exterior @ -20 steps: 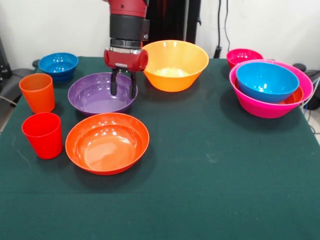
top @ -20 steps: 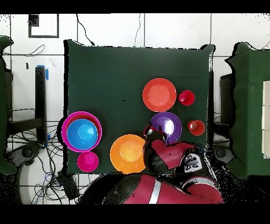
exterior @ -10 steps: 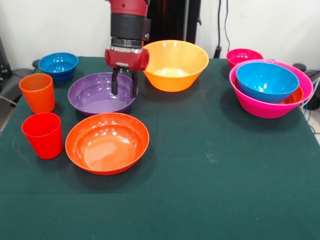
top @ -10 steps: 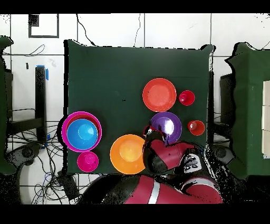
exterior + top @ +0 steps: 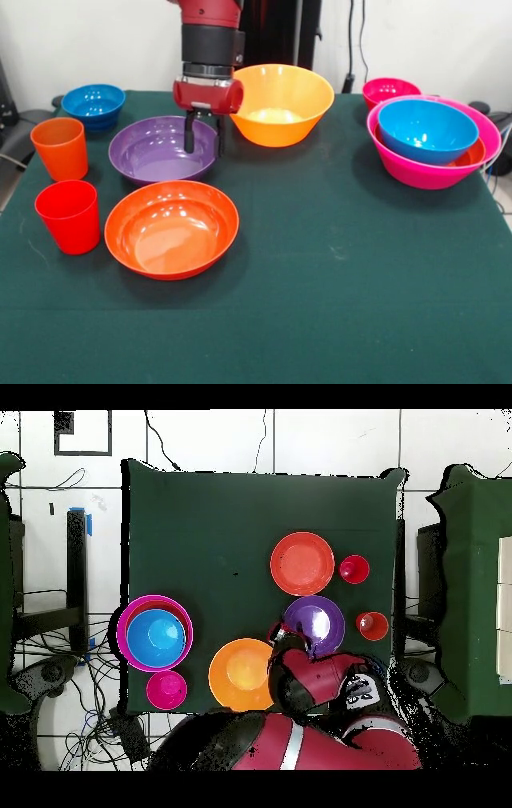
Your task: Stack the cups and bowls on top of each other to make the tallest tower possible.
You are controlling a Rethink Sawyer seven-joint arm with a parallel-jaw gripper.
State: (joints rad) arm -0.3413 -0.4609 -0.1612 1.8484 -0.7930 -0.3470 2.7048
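My gripper is going to grab the purple bowl by its rim (image 5: 211,150) next. The bowl's base will stay free to settle on the tower's blue bowl.
My gripper (image 5: 204,142) hangs open over the right rim of the purple bowl (image 5: 152,150); one finger is inside the bowl, the other at its rim beside the yellow-orange bowl (image 5: 280,106). A shallow red-orange bowl (image 5: 171,228) lies in front. The orange cup (image 5: 60,148) and the red cup (image 5: 69,216) stand at the left. The tower (image 5: 432,168) at the right is a large pink bowl holding a red-orange bowl (image 5: 474,154) and a blue bowl (image 5: 426,130). Overhead, the gripper (image 5: 283,634) sits at the purple bowl (image 5: 316,622) edge.
A small blue bowl (image 5: 94,102) stands at the far left corner and a small pink-red bowl (image 5: 390,89) behind the tower. Overhead, the arm (image 5: 320,684) covers the table edge beside the yellow-orange bowl (image 5: 241,674). The green cloth (image 5: 336,304) spreads in front.
The gripper has shifted slightly to the right in the front view, toward the purple bowl's right rim. Bowls and cups have not moved.
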